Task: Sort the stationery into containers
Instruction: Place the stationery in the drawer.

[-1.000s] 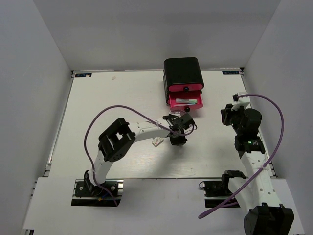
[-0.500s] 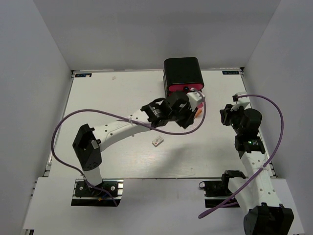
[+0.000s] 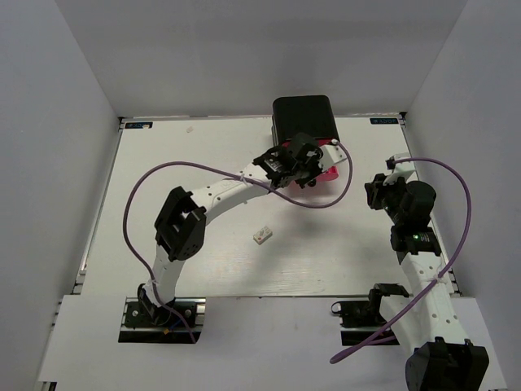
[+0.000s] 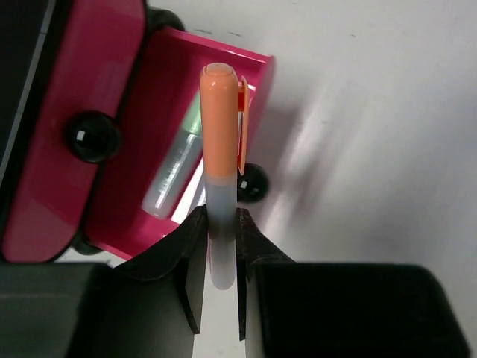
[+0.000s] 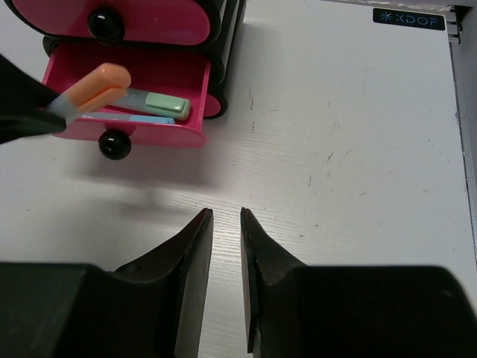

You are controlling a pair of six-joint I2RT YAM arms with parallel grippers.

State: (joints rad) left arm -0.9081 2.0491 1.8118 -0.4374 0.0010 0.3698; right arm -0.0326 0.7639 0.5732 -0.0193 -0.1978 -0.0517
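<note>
My left gripper needs to keep holding the orange-capped marker and move about 7 cm outward and about 2 cm down before letting go. The marker's clear end is past the drawer's front edge and would catch on that edge if I opened now.
My left gripper is shut on an orange-capped marker and holds it over the open lower pink drawer of the black cabinet. In the top view this gripper covers most of the drawer. In the right wrist view the drawer holds a pale green marker and a light blue pen, with the orange marker slanting above them. A small white eraser block lies on the table. My right gripper is narrowly open and empty, right of the cabinet.
The upper pink drawer is shut, with a black knob. The open drawer's knob sticks out toward the table's middle. White walls enclose the table at the back and sides. A purple cable loops above the left arm.
My left arm has swung from the table's middle up to the cabinet, carrying the orange-capped marker over the open drawer. The right arm has not moved.
</note>
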